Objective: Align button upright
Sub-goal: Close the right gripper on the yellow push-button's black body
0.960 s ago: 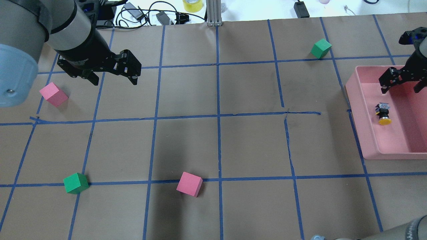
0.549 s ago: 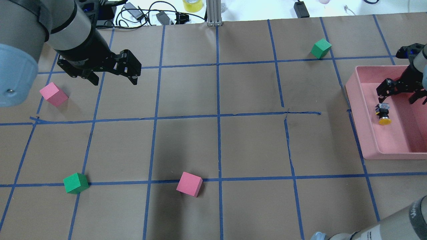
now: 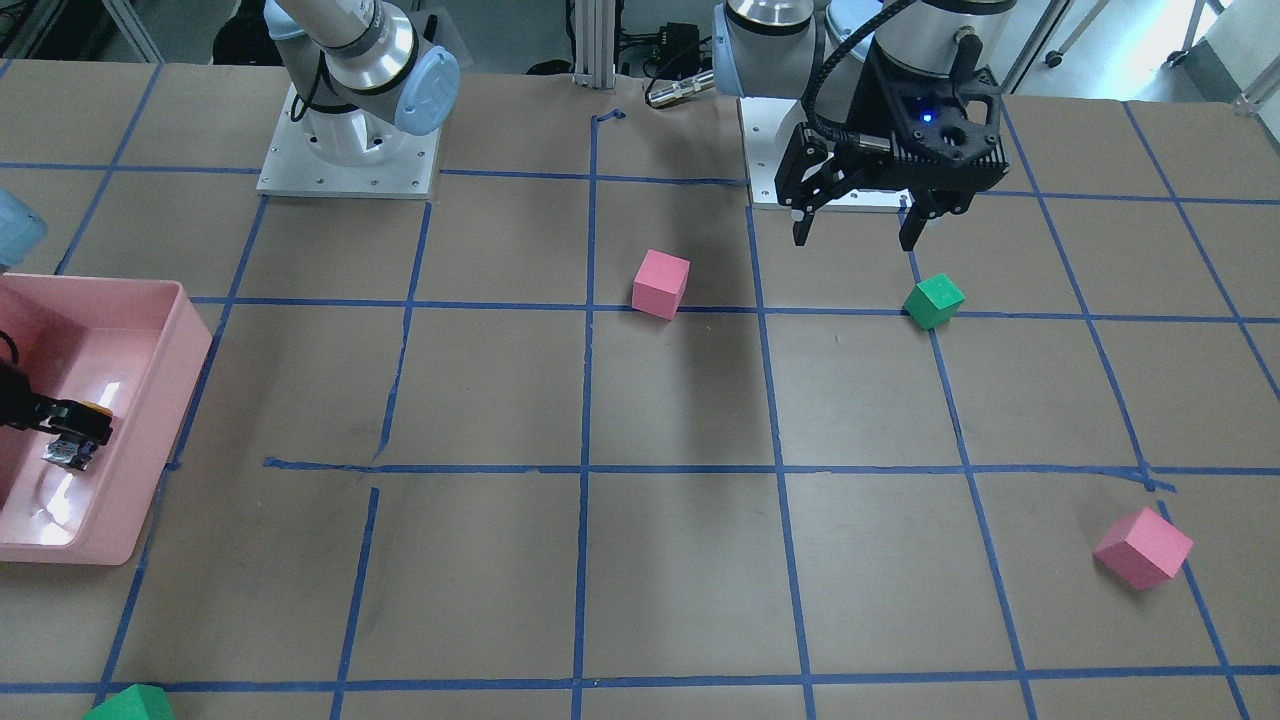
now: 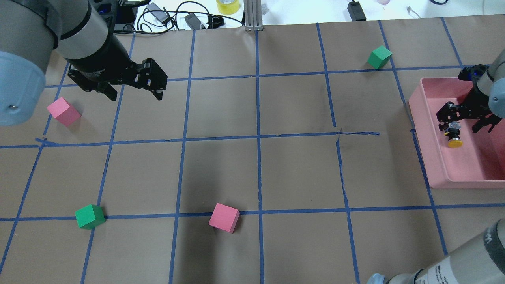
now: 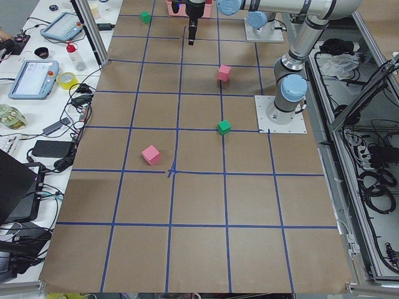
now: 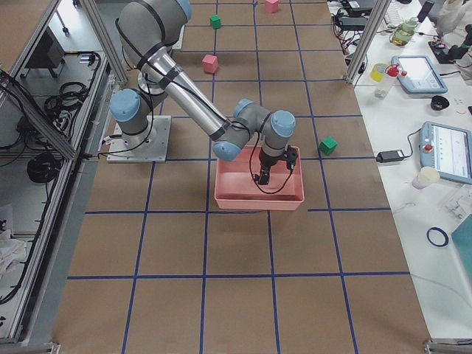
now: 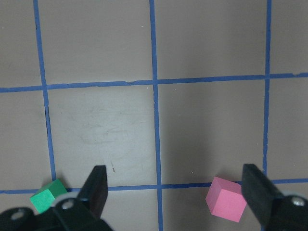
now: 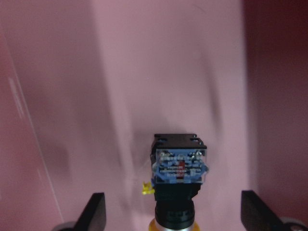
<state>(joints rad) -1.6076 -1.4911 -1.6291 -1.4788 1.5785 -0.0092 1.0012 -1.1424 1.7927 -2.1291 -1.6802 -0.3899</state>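
Note:
My right gripper grabs the button by its black middle body (image 8: 175, 204) next, between terminal block (image 8: 179, 165) and cap, to set it upright.
The button (image 4: 453, 136) lies on its side inside the pink tray (image 4: 465, 182), yellow cap toward the robot and silvery terminal end away. My right gripper (image 4: 462, 121) is open and hangs low over the button's terminal end, one finger on each side, not touching it. In the right wrist view the button (image 8: 179, 183) sits centred between the two fingers (image 8: 95, 211). From the front, the button (image 3: 70, 452) shows just below one finger (image 3: 75, 422). My left gripper (image 4: 135, 93) is open and empty, raised over the left of the table.
Pink cubes (image 4: 63, 111) (image 4: 224, 217) and green cubes (image 4: 90, 216) (image 4: 379, 57) lie scattered on the brown paper with its blue tape grid. The tray's walls (image 3: 150, 460) enclose the button loosely. Cables and a tape roll lie past the far edge.
My right gripper has moved toward the robot and downward inside the tray, from its far part to straddling the button's end. The left arm and the button have not moved.

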